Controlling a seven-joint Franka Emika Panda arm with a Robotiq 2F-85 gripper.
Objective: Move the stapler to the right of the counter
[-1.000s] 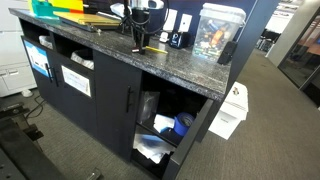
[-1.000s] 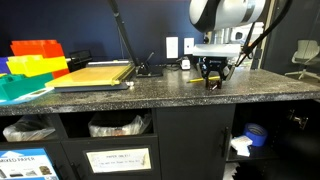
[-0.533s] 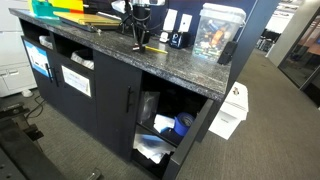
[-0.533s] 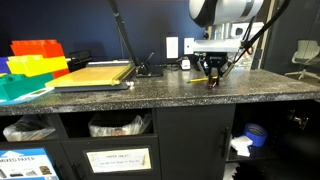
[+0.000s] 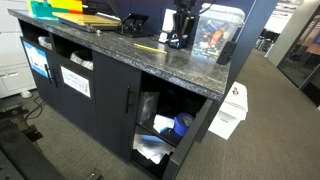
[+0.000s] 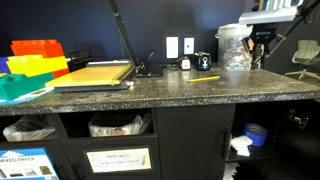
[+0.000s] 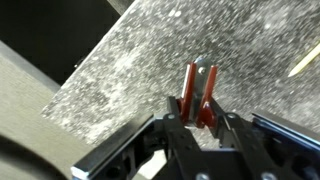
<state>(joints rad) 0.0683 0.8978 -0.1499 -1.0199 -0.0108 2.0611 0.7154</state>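
The stapler [image 7: 200, 88] is hanging above the counter and would drop if I opened now. My gripper needs to lower the stapler onto the counter before it lets go.
My gripper [image 7: 198, 118] is shut on a slim red and grey stapler [image 7: 200, 88], which sticks out past the fingertips in the wrist view. The gripper hangs above the right part of the counter [image 6: 120, 96] in both exterior views [image 5: 180, 32] [image 6: 262, 45], in front of a clear box. The speckled counter top [image 7: 130, 60] lies below the held stapler. A thin yellowish stick [image 6: 205, 78] lies flat on the counter [image 5: 190, 65], left of the gripper and apart from it. It also shows in an exterior view [image 5: 150, 47] and at the wrist view's edge [image 7: 305, 62].
A clear plastic box [image 6: 232, 45] [image 5: 215, 30] stands at the back right. A small black gadget [image 6: 202, 62] and wall outlets [image 6: 172, 46] are behind. Coloured toy bricks [image 6: 35, 60] and a tan board [image 6: 95, 74] lie at the left. Open shelf bays [image 5: 165, 125] are below.
The gripper has risen and moved far to the right along the counter, away from the yellowish stick. The stick stays where it was.
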